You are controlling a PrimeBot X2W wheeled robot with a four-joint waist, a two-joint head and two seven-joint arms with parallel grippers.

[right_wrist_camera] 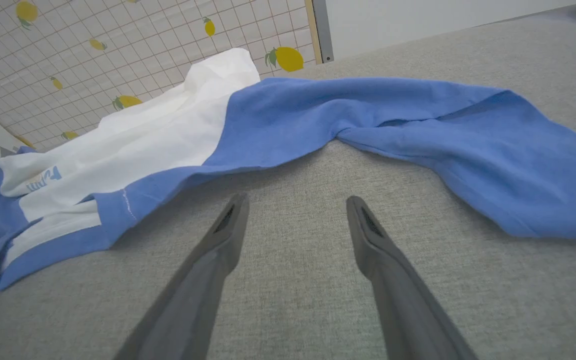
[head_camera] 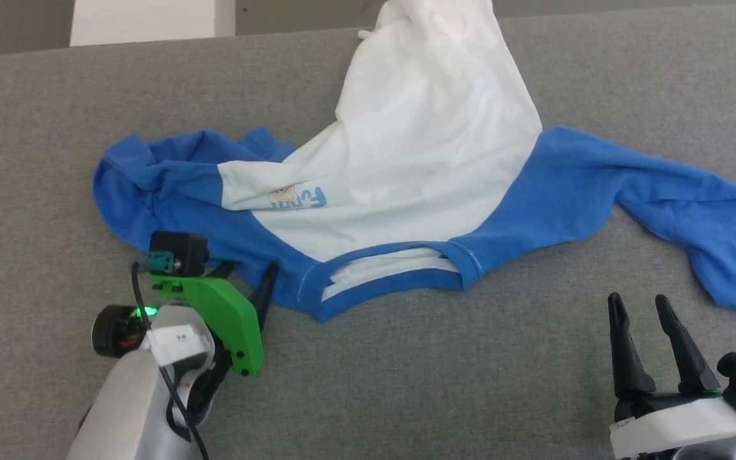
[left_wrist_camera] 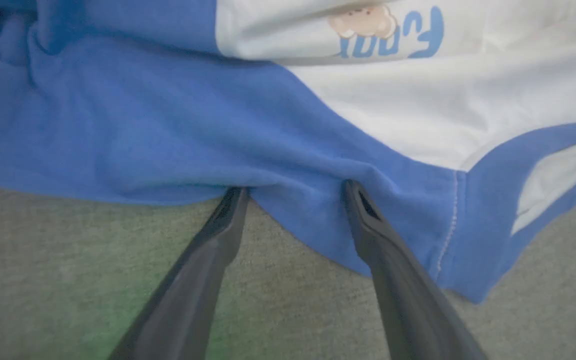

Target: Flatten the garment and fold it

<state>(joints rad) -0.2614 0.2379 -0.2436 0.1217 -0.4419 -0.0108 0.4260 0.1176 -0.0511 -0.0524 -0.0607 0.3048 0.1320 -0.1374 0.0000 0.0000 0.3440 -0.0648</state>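
My left gripper should next grab the garment's blue shoulder edge (head_camera: 246,269) to flatten the garment, as that edge puckers up into a fold while the white body (head_camera: 427,180) lies slack.
The garment (head_camera: 419,166) lies crumpled on the grey cloth surface (head_camera: 406,383), neck trim nearest me. Its white body runs away to the far edge. One blue sleeve is bunched at the left and the other (right_wrist_camera: 468,135) stretches out to the right. My left gripper (head_camera: 246,278) is open at the blue left shoulder, beside the neck trim. In the left wrist view the left gripper (left_wrist_camera: 295,190) straddles the shoulder's edge, with blue fabric between its fingers. My right gripper (head_camera: 637,303) stands open over bare surface, just short of the right sleeve; the right wrist view shows nothing between the right gripper (right_wrist_camera: 296,202) fingers.
A white box (head_camera: 151,22) stands beyond the surface's far edge at the upper left. In the right wrist view a lemon-patterned wall stands past that edge. The garment's white hem reaches that far edge.
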